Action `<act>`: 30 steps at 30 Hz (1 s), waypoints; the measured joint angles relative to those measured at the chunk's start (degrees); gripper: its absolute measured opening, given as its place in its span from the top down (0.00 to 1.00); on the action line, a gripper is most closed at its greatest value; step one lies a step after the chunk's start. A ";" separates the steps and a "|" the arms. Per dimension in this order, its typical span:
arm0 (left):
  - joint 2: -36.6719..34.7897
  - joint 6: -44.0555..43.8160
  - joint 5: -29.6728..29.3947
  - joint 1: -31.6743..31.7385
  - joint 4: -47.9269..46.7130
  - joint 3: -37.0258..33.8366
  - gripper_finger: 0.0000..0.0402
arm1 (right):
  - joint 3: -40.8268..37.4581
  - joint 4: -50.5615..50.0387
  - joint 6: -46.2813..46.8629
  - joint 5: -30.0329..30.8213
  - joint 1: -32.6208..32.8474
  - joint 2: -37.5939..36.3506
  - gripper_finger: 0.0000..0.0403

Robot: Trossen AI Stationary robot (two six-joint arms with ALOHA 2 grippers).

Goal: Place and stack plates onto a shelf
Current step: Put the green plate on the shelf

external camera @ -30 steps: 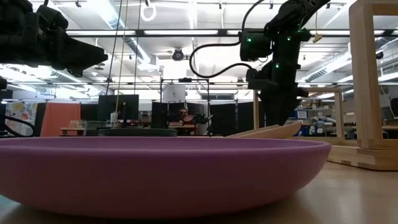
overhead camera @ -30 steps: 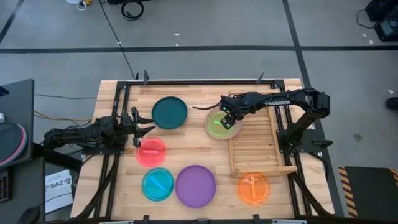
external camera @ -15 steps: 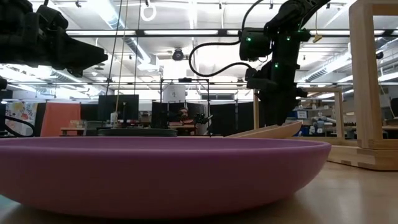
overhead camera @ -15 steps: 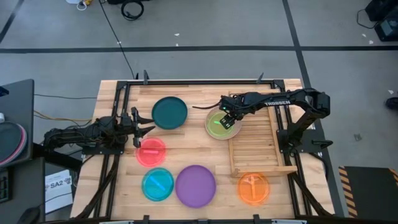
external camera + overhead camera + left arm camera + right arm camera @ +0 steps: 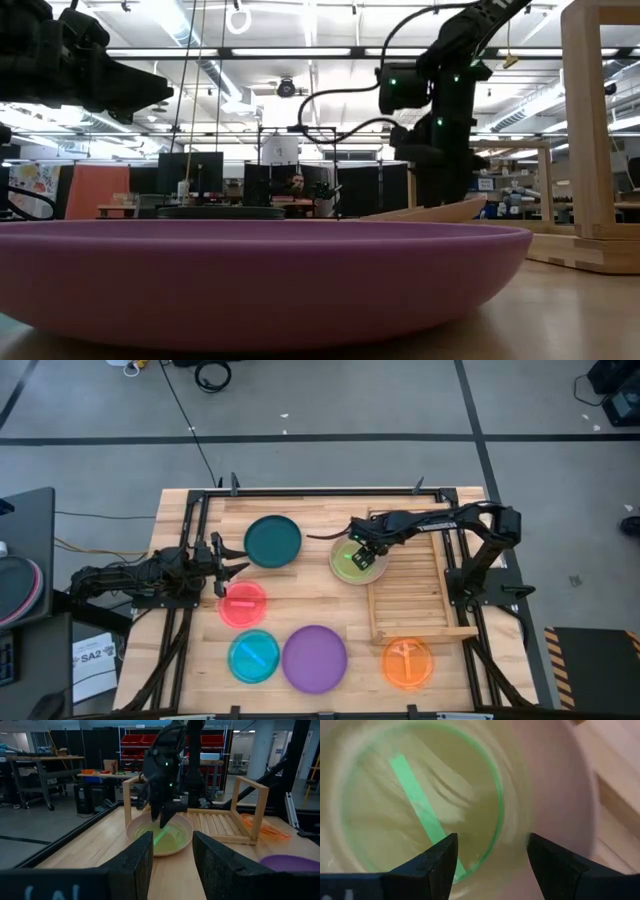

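Observation:
The small green plate needs to go on the shelf, so my right gripper should pick it up by its rim [image 5: 505,837] next.
A small translucent green plate [image 5: 352,560] lies inside a larger pale pink plate [image 5: 338,568]. The pink plate's right edge rests tilted up on the left rail of the light-wood shelf [image 5: 412,585]; the tilt shows in the low view [image 5: 425,212]. My right gripper [image 5: 361,555] is open, pointing down just over the green plate's right part [image 5: 490,845], one finger on either side of its rim. Whether it touches, I cannot tell. My left gripper [image 5: 237,565] is open and empty at the table's left, between the dark teal plate [image 5: 272,541] and the red-pink plate [image 5: 242,604].
A cyan plate [image 5: 253,656], a purple plate [image 5: 314,658] and an orange plate [image 5: 407,663] lie along the table's near edge. The purple plate fills the low view's foreground [image 5: 250,280]. The shelf's slatted base [image 5: 415,570] is bare.
My right gripper has gone a little toward the table's left, farther over the green plate, staying open. The plates have kept their places.

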 joint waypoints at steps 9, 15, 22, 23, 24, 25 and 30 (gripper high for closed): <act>0.00 0.00 -0.02 0.01 0.01 0.00 0.64 | 0.15 0.68 -0.09 -1.41 -0.22 0.92 0.42; 0.00 0.01 -0.02 0.00 0.01 0.00 0.64 | 0.13 0.93 -0.05 -1.62 -0.42 0.92 0.51; -0.01 0.00 -0.02 0.01 0.01 0.00 0.64 | 0.13 1.03 -0.01 -1.60 -0.42 0.93 0.63; -0.02 -0.01 -0.02 0.01 0.01 0.00 0.64 | 0.13 1.05 0.00 -1.59 -0.42 0.94 0.64; -0.01 0.01 -0.02 0.01 0.01 0.00 0.64 | 0.11 1.03 0.00 -1.60 -0.42 0.94 0.66; 0.00 -0.01 -0.02 0.02 -0.01 0.00 0.64 | 0.11 1.03 0.02 -1.59 -0.42 0.94 0.67; -0.02 0.00 -0.02 0.00 0.01 0.00 0.64 | 0.11 1.03 0.02 -1.58 -0.42 0.97 0.74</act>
